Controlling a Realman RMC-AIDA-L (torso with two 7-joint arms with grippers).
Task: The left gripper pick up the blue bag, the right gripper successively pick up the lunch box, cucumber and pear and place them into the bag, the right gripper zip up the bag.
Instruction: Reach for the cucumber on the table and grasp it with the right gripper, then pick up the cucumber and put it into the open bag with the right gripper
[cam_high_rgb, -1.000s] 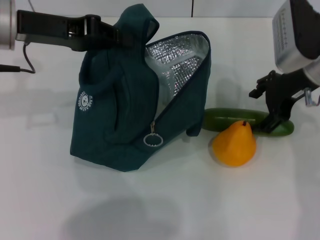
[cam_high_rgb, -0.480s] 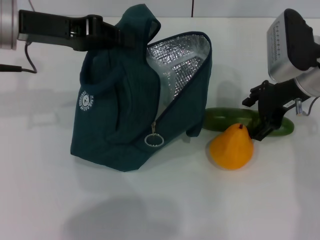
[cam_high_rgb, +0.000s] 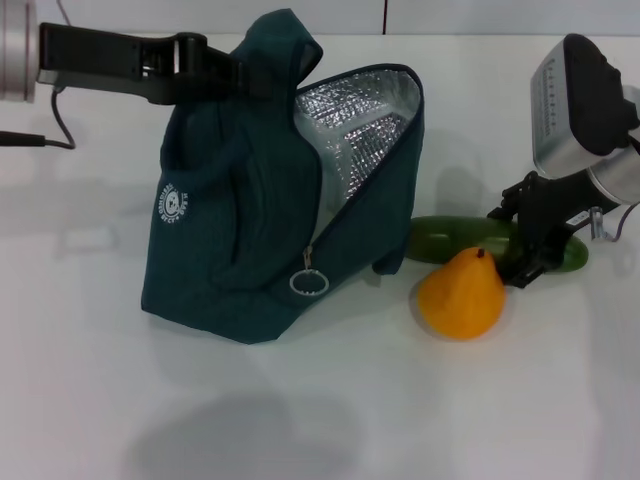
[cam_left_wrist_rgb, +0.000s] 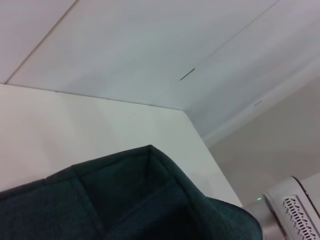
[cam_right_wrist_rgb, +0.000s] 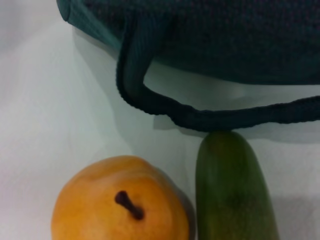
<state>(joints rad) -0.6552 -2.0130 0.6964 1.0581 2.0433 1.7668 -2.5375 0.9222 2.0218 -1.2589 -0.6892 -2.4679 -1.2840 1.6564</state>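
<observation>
My right gripper should close on the cucumber now, since its fingers reach down on either side of the cucumber (cam_high_rgb: 455, 238), behind the pear (cam_high_rgb: 460, 297).
The blue bag (cam_high_rgb: 250, 230) stands open on the table, its foil lining (cam_high_rgb: 350, 130) showing and its ring zip pull (cam_high_rgb: 308, 283) hanging in front. My left gripper (cam_high_rgb: 225, 75) is shut on the bag's top handle. The cucumber (cam_high_rgb: 455, 238) lies behind the pear (cam_high_rgb: 460, 297), right of the bag. My right gripper (cam_high_rgb: 520, 245) is open, astride the cucumber's right part, close to the pear. The right wrist view shows the pear (cam_right_wrist_rgb: 115, 200), the cucumber's end (cam_right_wrist_rgb: 232, 190) and the bag's loose handle (cam_right_wrist_rgb: 150, 100). The lunch box is the blue bag.
The white table (cam_high_rgb: 400, 420) has bare surface in front of the bag and pear. A dark cable (cam_high_rgb: 40, 135) lies at the far left. The right arm's grey housing (cam_high_rgb: 575, 105) hangs above the cucumber's right end.
My right gripper has moved left along the cucumber toward the pear. The pear has shifted slightly left. The bag and left gripper have stayed put.
</observation>
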